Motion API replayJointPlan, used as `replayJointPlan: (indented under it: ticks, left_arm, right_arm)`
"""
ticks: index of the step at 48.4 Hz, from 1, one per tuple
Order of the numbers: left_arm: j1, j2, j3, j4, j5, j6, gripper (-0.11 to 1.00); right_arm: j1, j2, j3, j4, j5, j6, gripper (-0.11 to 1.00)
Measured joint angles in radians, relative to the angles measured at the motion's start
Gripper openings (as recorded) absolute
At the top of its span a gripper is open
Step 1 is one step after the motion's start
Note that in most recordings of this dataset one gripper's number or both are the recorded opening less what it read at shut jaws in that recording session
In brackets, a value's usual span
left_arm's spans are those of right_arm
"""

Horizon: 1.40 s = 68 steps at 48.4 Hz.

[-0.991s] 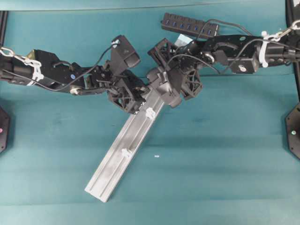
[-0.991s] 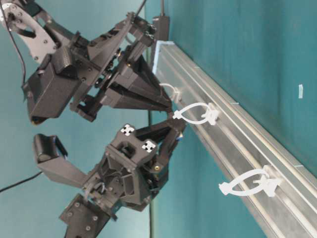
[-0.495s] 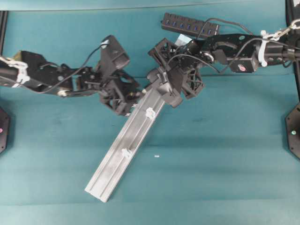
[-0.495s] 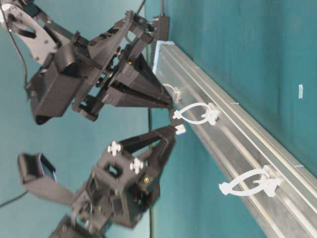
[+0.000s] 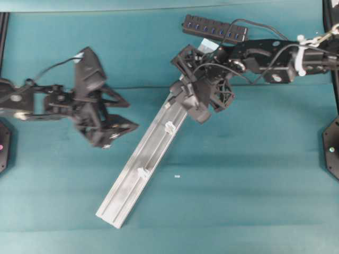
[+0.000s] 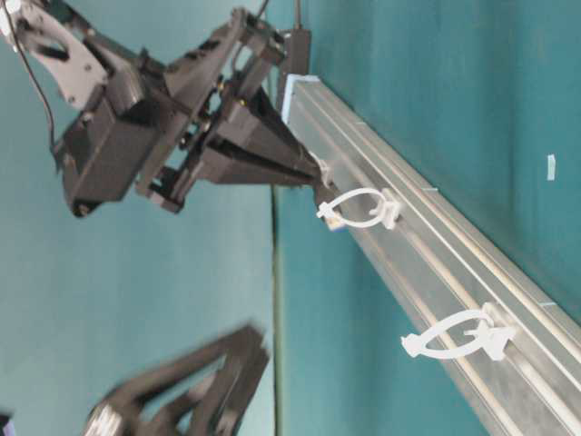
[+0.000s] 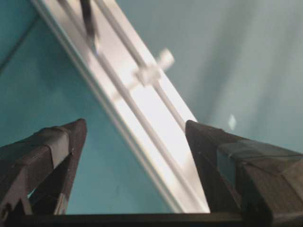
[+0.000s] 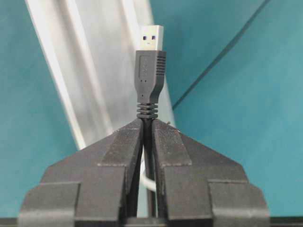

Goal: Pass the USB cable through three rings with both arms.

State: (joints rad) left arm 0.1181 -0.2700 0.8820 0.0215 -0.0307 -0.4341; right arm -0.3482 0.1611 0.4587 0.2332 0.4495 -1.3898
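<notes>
Next, my left gripper grabs the plug by its protruding body (image 5: 171,101) (image 7: 88,22), as my right gripper stays shut on the cord just behind the plug.
The USB cable's black plug (image 8: 150,66) sticks out just past the tips of my right gripper (image 8: 147,124), which is shut on the cord right behind it. That gripper (image 5: 180,101) sits at the upper end of the silver rail (image 5: 132,188), its tip (image 6: 318,186) close before the middle ring (image 6: 359,209). A second ring (image 6: 458,334) stands further down the rail. Both rings (image 5: 170,127) (image 5: 143,172) show from above; the top one is just below the gripper. My left gripper (image 5: 132,115) is open and empty, off to the left of the rail (image 7: 156,127).
The black USB hub (image 5: 214,27) lies at the back, behind the right arm. A small white speck (image 5: 177,175) lies on the teal table right of the rail. Black mounts stand at both table edges.
My left gripper has opened, let go near the plug and pulled back to the left, away from the rail. The right gripper has stayed shut on the cable at the rail's top.
</notes>
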Motion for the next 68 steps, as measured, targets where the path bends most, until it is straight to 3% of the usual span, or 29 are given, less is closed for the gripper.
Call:
replayJointPlan:
  ticks: [12,29,68]
  left_arm:
    - [-0.018,-0.072,0.031,0.000,0.044,-0.005,0.91]
    - [-0.017,-0.074,0.034,0.000,0.044,-0.005,0.91]
    - [-0.005,-0.074,0.035,-0.002,0.026,-0.006,0.90]
  right_arm:
    - [0.002,-0.034,0.038,0.000,-0.002,-0.003,0.10]
    - [0.021,-0.037,0.041,-0.003,0.000,-0.043,0.10]
    - [0.066,-0.002,0.040,-0.003,-0.032,-0.044,0.10]
